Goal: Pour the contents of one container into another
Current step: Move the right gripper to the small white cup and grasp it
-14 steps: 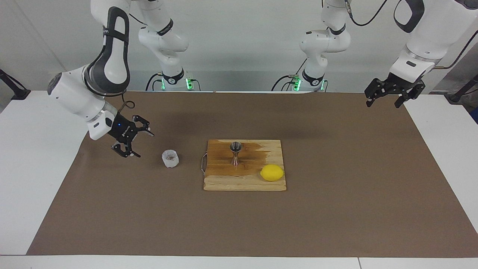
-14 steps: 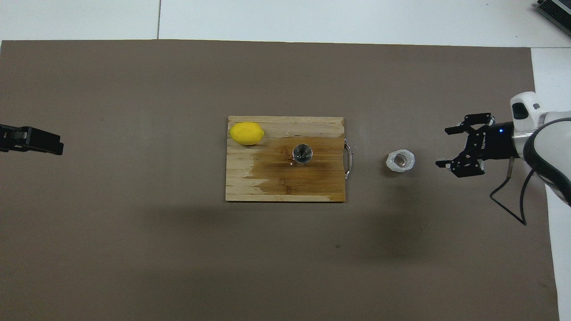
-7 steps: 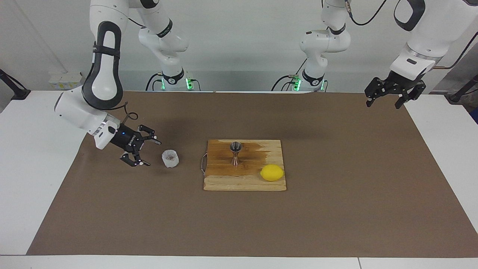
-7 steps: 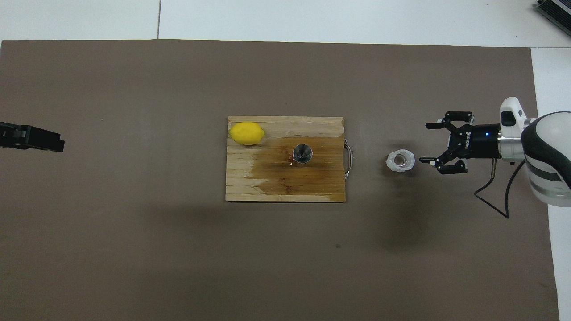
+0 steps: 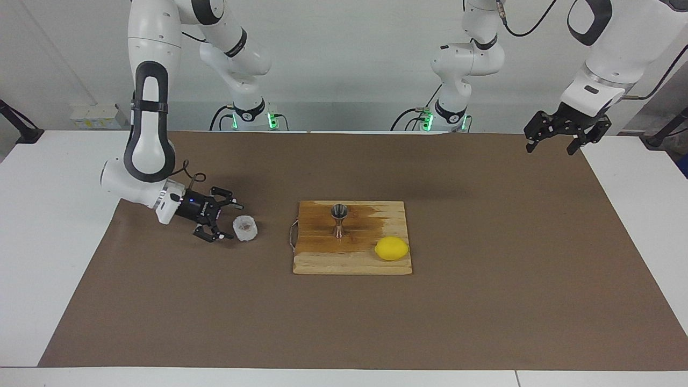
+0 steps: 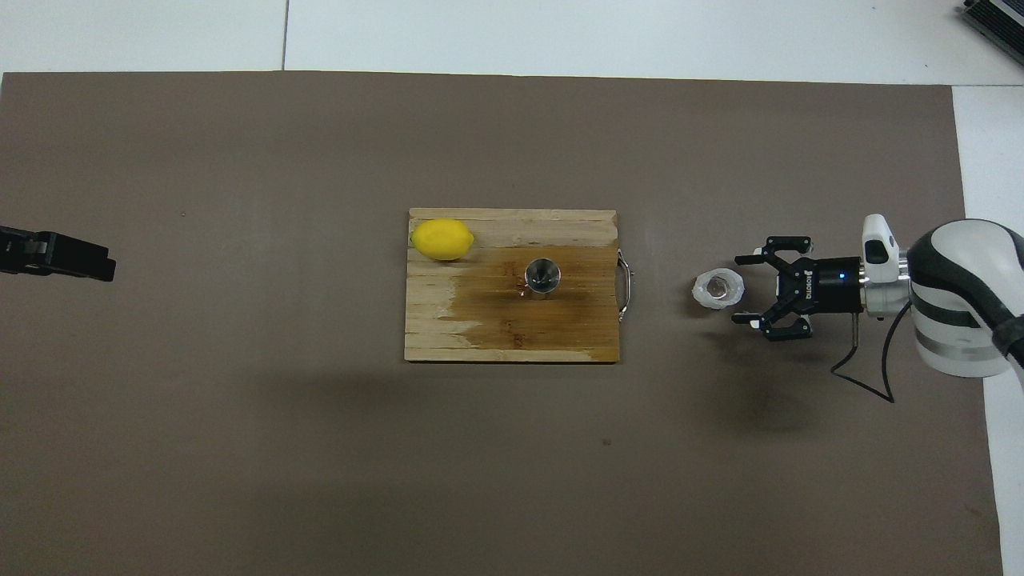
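Note:
My right gripper isn't ready to close on the cup yet and needs to go about 3 cm down and about 3 cm farther toward the cup first: its fingers barely reach the near edge (image 6: 742,288) of the translucent cup (image 6: 718,288) in the overhead view.
The translucent whitish crinkled cup (image 5: 245,228) stands upright on the brown mat, beside the board toward the right arm's end; it also shows in the overhead view (image 6: 718,289). My right gripper (image 5: 232,221) is open, low over the mat and level, pointing at the cup, its tips at the cup's edge with no visible contact; the overhead view (image 6: 740,289) shows the same. The steel jigger (image 5: 339,219) stands upright on the wooden board (image 5: 352,263); seen from above (image 6: 542,276) it is in the board's middle. My left gripper (image 5: 559,141) waits, open and raised, at the left arm's end (image 6: 56,256).
A yellow lemon (image 5: 392,248) lies on the board's corner farthest from the robots, toward the left arm's end (image 6: 442,239). The board (image 6: 480,336) has a dark wet patch and a metal handle (image 6: 626,286) on the side facing the cup.
My right gripper has come down and moved toward the cup, from well short of it to its edge, fingers still open. The cup, jigger and left arm have barely moved.

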Robot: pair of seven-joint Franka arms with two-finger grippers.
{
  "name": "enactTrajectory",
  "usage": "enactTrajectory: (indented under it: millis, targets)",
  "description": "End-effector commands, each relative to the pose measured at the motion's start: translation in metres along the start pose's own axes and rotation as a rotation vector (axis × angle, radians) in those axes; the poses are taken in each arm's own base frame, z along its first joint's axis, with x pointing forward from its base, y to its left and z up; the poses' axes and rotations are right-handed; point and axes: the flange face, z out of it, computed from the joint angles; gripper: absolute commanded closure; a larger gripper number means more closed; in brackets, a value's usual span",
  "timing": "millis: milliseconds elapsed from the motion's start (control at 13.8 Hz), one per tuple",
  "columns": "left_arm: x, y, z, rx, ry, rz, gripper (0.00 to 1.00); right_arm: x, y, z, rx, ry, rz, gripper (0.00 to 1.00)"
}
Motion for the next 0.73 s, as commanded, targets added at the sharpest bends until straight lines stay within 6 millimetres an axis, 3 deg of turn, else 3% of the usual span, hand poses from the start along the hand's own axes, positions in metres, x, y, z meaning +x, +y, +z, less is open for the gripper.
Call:
enactTrajectory:
  millis: [0, 291, 363, 436, 509, 654]
  targets:
    - [-0.01, -0.002, -0.001, -0.013, -0.005, 0.008, 0.0, -0.009, -0.003, 0.019, -0.017, 0.07, -0.057, 0.0]
    - [-0.01, 0.001, -0.001, -0.013, -0.005, 0.013, 0.0, -0.012, -0.009, 0.036, -0.018, 0.053, -0.078, 0.0]
    - [-0.01, 0.0, -0.001, -0.013, -0.005, 0.011, 0.0, -0.01, -0.008, 0.038, -0.021, 0.044, -0.087, 0.17]
    - [-0.01, -0.001, -0.001, -0.013, -0.005, 0.01, 0.0, -0.01, -0.007, 0.037, -0.027, 0.04, -0.09, 0.46]
    - [-0.01, -0.001, -0.001, -0.013, -0.005, 0.01, 0.0, -0.008, -0.006, 0.038, -0.03, 0.036, -0.093, 0.63]
    - [-0.01, -0.001, -0.001, -0.013, -0.005, 0.01, 0.0, 0.0, -0.004, 0.046, -0.032, 0.035, -0.096, 0.78]
